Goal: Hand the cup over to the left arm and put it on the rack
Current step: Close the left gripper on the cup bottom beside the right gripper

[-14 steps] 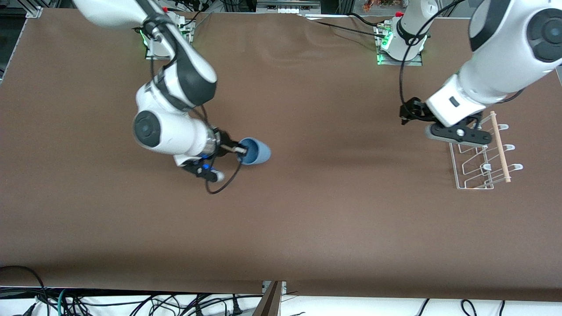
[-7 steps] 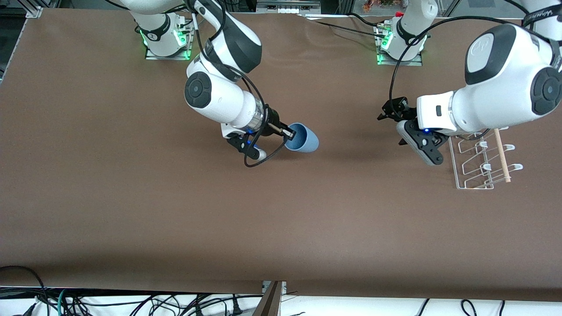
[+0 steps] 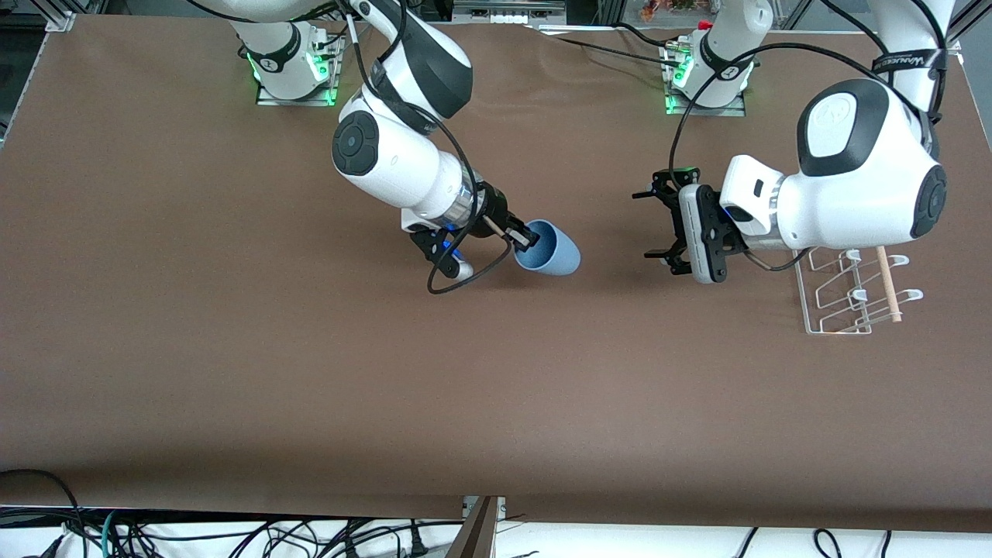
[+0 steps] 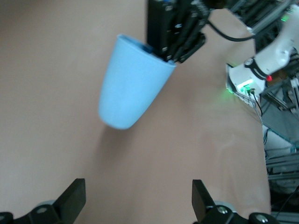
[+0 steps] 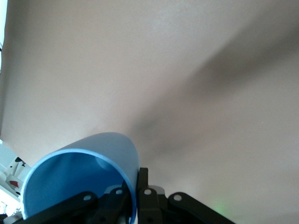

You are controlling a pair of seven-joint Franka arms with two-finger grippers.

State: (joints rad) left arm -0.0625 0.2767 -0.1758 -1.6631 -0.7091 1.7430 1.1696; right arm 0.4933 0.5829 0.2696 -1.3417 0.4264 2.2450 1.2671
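The robot needs to pass the cup from its right gripper to the rack (image 3: 841, 298), so its left gripper should next grab the cup by its closed base end (image 3: 564, 259).
My right gripper (image 3: 524, 237) is shut on the rim of the light-blue cup (image 3: 552, 250), with one finger inside and one outside. It holds the cup tilted on its side in the air over the middle of the table. The right wrist view shows the cup (image 5: 79, 177) pinched between the right gripper's (image 5: 136, 193) fingers. My left gripper (image 3: 653, 225) is open and empty, in the air beside the cup toward the left arm's end, and faces it. The left wrist view shows the cup (image 4: 132, 83) ahead of the left gripper's (image 4: 138, 199) spread fingers. The white wire rack (image 3: 841, 298) stands at the left arm's end.
A wooden dowel (image 3: 887, 283) runs along the rack's side. The left arm's big elbow (image 3: 860, 178) hangs over the rack's edge. A black cable loop (image 3: 457, 279) dangles under the right wrist. The brown table (image 3: 496, 387) lies bare nearer the front camera.
The right arm has carried the cup toward the left arm's end. The left arm has swung away from the rack and turned its open gripper toward the cup.
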